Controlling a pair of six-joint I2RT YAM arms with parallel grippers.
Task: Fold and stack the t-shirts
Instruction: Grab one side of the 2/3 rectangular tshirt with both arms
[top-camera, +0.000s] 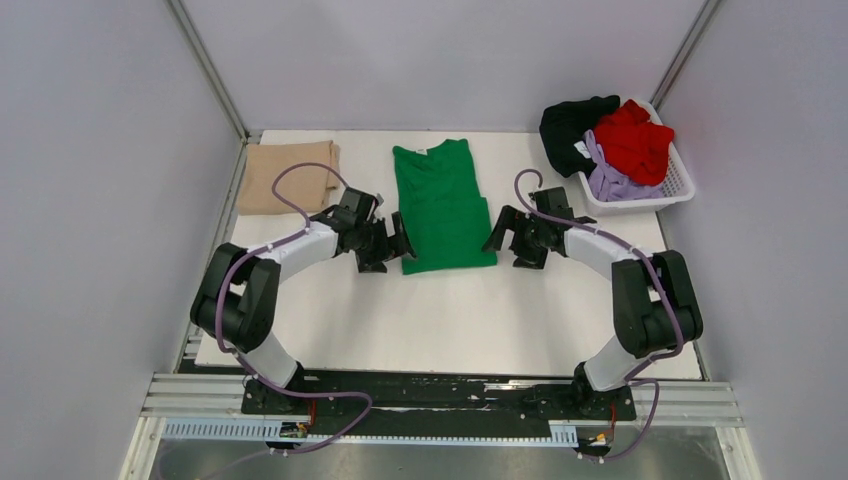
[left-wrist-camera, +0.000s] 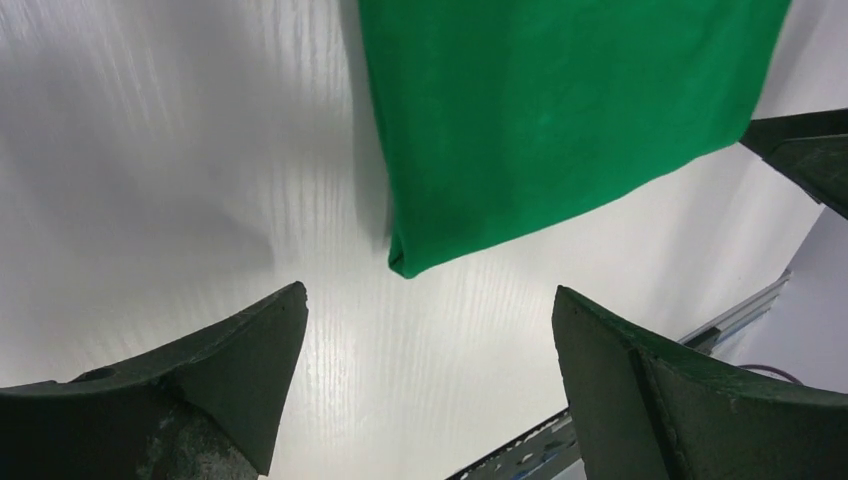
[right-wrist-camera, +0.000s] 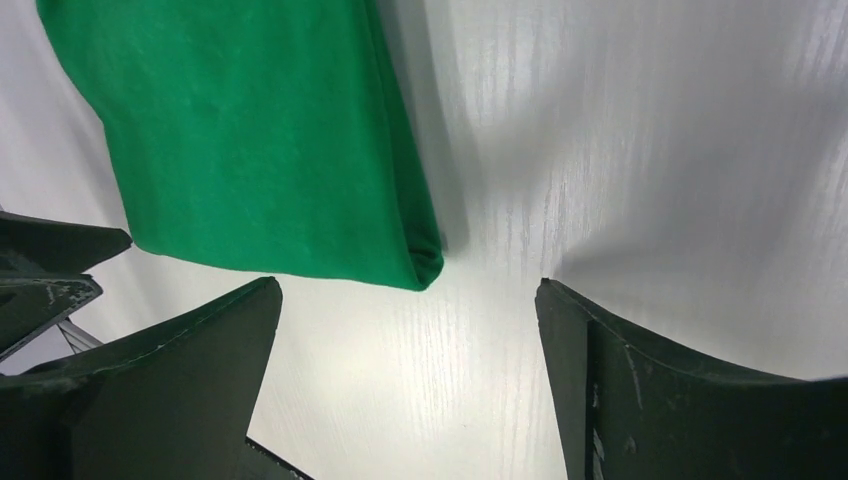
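Observation:
The robot's right gripper will next grab the green t-shirt's near corner (top-camera: 494, 263) (right-wrist-camera: 424, 274), opposite the left gripper's corner, and then the robot can fold it toward the collar.
A bright green t-shirt (top-camera: 443, 205) lies folded into a long strip in the middle of the white table, collar away from the arms. Its near left corner (left-wrist-camera: 405, 262) shows just ahead of my left gripper (left-wrist-camera: 430, 310), which stands open and empty over bare table. Its near right corner (right-wrist-camera: 425, 270) lies just ahead of my right gripper (right-wrist-camera: 410, 300), also open and empty. From above, the left gripper (top-camera: 400, 245) and right gripper (top-camera: 497, 235) flank the shirt's near end. A folded tan t-shirt (top-camera: 288, 177) lies at the back left. Black (top-camera: 572, 122), red (top-camera: 636, 138) and lavender (top-camera: 610, 178) shirts sit in the basket.
The white plastic basket (top-camera: 683, 178) stands at the back right corner of the table. Grey walls and metal posts close in the table on three sides. The arms' black base rail (top-camera: 440, 395) runs along the near edge.

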